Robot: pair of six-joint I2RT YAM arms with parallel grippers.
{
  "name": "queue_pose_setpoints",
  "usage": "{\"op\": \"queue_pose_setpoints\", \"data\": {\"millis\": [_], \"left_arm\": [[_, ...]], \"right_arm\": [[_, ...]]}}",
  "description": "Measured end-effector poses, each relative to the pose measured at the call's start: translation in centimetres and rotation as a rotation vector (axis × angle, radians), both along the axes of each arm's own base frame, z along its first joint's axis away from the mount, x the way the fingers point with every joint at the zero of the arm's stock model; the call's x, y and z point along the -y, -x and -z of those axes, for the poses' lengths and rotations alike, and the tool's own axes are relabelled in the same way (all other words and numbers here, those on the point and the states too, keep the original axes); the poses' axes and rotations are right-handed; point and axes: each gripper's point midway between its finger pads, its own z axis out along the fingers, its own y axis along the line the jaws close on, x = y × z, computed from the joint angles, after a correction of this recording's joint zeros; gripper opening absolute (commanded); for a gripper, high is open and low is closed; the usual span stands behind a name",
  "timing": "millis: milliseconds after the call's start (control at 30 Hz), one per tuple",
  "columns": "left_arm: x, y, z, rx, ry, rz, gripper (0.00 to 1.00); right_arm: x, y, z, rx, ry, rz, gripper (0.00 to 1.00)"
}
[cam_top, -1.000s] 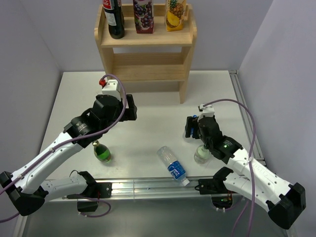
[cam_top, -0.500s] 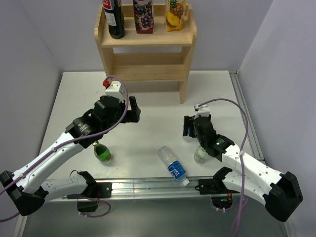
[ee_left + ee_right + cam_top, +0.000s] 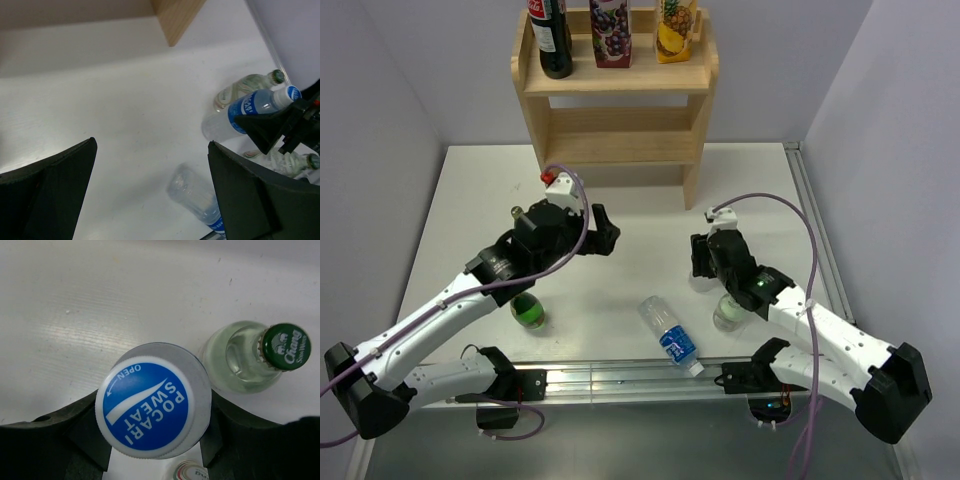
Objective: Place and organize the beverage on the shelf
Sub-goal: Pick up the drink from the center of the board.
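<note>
The Pocari Sweat bottle should end up upright on the shelf, so the robot's left gripper next needs to grab the bottle by its lower body (image 3: 702, 280) (image 3: 219, 126), below the right gripper.
The wooden shelf (image 3: 620, 82) stands at the back with a cola bottle (image 3: 552, 40), a grape carton (image 3: 611, 35) and a pineapple carton (image 3: 675, 32) on its top board. My left gripper (image 3: 604, 235) is open and empty above the table's middle. In the left wrist view (image 3: 152, 195) a clear water bottle (image 3: 197, 195) lies on its side between the jaws, lower down on the table. My right gripper (image 3: 705, 262) is shut on an upright Pocari Sweat bottle (image 3: 152, 407), which also shows in the left wrist view (image 3: 245, 112).
A green bottle (image 3: 527, 310) stands under my left arm. The lying water bottle (image 3: 668, 335) is near the front rail. A clear Chang bottle (image 3: 255, 357) stands right of the Pocari bottle. Another bottle's labelled lower part (image 3: 192, 471) shows just below it. The shelf's side panel (image 3: 177, 17) is ahead.
My left gripper has swung right and forward over the table's middle, still open. My right gripper has shifted a little to the back left with the Pocari bottle in it.
</note>
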Motion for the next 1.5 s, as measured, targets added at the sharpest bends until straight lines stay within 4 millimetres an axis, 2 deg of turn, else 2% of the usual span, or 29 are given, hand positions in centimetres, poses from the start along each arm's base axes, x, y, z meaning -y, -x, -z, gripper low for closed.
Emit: {"op": "queue_pose_setpoints", "data": {"millis": [100, 267, 367, 467, 733, 1033, 1333, 1433, 1500], "left_arm": [[1.7, 0.2, 0.7, 0.029, 0.044, 0.08, 1.0], [4.5, 1.0, 1.1, 0.12, 0.103, 0.242, 0.99], [6.1, 2.1, 0.9, 0.191, 0.13, 0.364, 0.99], [7.6, 3.5, 0.3, 0.26, 0.152, 0.496, 1.0], [10.2, 7.8, -2.0, 0.43, 0.179, 0.786, 1.0], [13.1, 10.9, -0.8, 0.42, 0.134, 1.011, 1.0], [14.9, 12.6, -0.8, 0.397, 0.121, 1.127, 0.99], [15.3, 13.1, -0.6, 0.382, 0.122, 1.152, 0.91], [15.5, 13.3, -0.3, 0.368, 0.117, 1.164, 0.81]], "right_arm": [[-0.5, 0.1, -2.1, -0.006, 0.005, -0.04, 0.31], [-2.4, -0.3, -8.6, 0.074, -0.084, -0.12, 0.3], [-3.3, 0.5, -11.9, 0.111, -0.137, -0.186, 0.29], [-4.0, 1.7, -13.8, 0.113, -0.165, -0.263, 0.27], [-6.2, 6.2, -16.5, 0.045, -0.217, -0.526, 0.25], [-7.6, 9.9, -20.7, 0.063, -0.252, -0.76, 0.24], [-9.2, 12.0, -20.8, 0.017, -0.202, -0.928, 0.24], [-9.4, 12.4, -20.8, 0.006, -0.184, -0.955, 0.24], [-9.5, 12.7, -20.8, 0.001, -0.177, -0.966, 0.24]]}}
